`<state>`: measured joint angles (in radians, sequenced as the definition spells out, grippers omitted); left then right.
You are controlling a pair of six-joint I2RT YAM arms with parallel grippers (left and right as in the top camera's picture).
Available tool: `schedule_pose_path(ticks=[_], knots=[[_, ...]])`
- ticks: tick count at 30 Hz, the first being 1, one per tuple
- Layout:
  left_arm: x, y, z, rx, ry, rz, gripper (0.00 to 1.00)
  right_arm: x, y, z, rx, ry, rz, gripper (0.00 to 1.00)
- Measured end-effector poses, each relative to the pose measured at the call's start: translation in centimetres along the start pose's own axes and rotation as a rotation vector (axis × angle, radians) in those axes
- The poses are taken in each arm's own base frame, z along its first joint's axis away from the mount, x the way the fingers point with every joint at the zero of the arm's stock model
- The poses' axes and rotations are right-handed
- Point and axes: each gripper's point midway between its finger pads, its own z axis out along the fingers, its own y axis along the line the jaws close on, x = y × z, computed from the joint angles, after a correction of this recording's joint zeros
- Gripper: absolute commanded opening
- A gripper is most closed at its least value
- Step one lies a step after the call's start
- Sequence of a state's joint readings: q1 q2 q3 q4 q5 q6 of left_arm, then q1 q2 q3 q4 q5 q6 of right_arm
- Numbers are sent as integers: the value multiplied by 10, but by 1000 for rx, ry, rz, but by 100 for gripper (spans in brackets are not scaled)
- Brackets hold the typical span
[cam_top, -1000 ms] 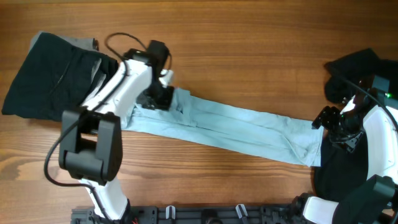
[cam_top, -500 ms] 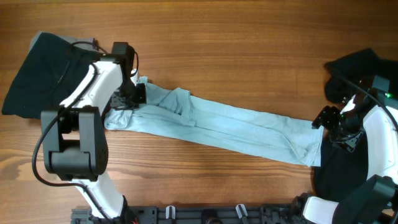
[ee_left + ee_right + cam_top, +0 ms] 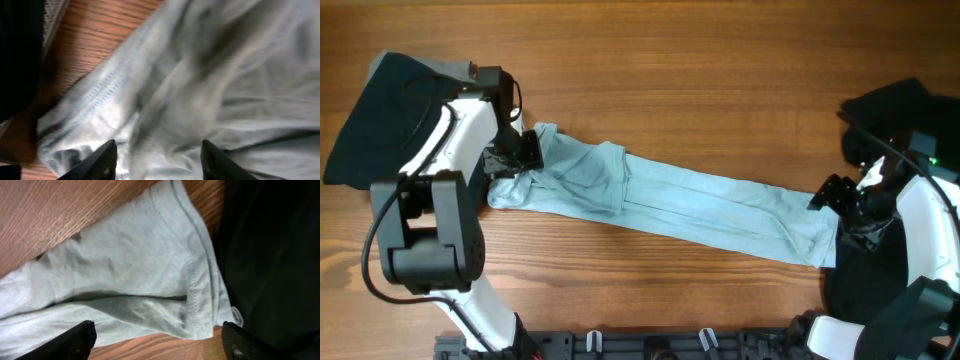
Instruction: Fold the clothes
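My right gripper grabs the pale aqua T-shirt by the hemmed end's near corner next, to fold the hemmed end toward the bunched end.
The pale aqua T-shirt lies pulled out in a long, narrow band across the table, its left end bunched. My left gripper hovers over that bunched end. In the left wrist view the left gripper is open, with the rumpled shirt cloth filling the space beneath its fingers. My right gripper is at the shirt's right end. In the right wrist view the right gripper is wide open above the hemmed edge of the shirt and holds nothing.
A black garment with grey lining lies at the far left, touching the shirt's end. More black cloth sits at the right edge, and another black piece lies under my right arm. Bare wooden table stretches behind the shirt.
My left gripper travelled left, dragging the shirt's left end with it, then opened. My right gripper shifted slightly left over the shirt's right end and opened a little wider.
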<state>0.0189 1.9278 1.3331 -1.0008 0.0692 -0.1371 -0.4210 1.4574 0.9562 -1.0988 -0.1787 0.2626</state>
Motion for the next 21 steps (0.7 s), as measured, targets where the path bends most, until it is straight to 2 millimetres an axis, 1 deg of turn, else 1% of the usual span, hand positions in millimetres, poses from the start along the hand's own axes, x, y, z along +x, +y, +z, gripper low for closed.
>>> schedule_pose_path(ticks=[2,5,6,7,9,10,11,12,14,15,17,19,20,21], knots=[[0,-7,-7,40,-13,2,47,1,1,0,-8,4,-2,89],[0,-18,-23,108,-44,13,37,3,3,0,-21,12,-17,89],[1,-23,-30,134,-57,20,34,3,4,0,-23,13,-22,87],[1,-27,-35,153,-68,30,27,4,4,1,-26,16,-26,85],[1,-33,-41,176,-83,45,17,5,4,4,-28,19,-31,80],[0,-37,-41,185,-94,59,14,5,3,8,-29,17,-34,79],[-2,-40,-40,192,-103,64,11,6,2,13,-32,18,-36,79],[-4,-44,-37,199,-118,81,9,8,1,18,-32,19,-36,80],[-3,-50,-29,207,-124,97,9,10,-1,30,-32,32,-30,82],[0,-52,-23,209,-117,105,10,11,-3,36,-31,36,-23,82],[11,-55,-6,208,-91,119,9,15,-6,50,-25,62,5,88],[15,-55,1,204,-82,122,10,19,-7,62,-32,88,27,90],[16,-51,7,185,-87,120,11,22,-7,67,-37,110,43,91],[15,-48,9,172,-92,113,11,21,-6,67,-45,110,49,91]])
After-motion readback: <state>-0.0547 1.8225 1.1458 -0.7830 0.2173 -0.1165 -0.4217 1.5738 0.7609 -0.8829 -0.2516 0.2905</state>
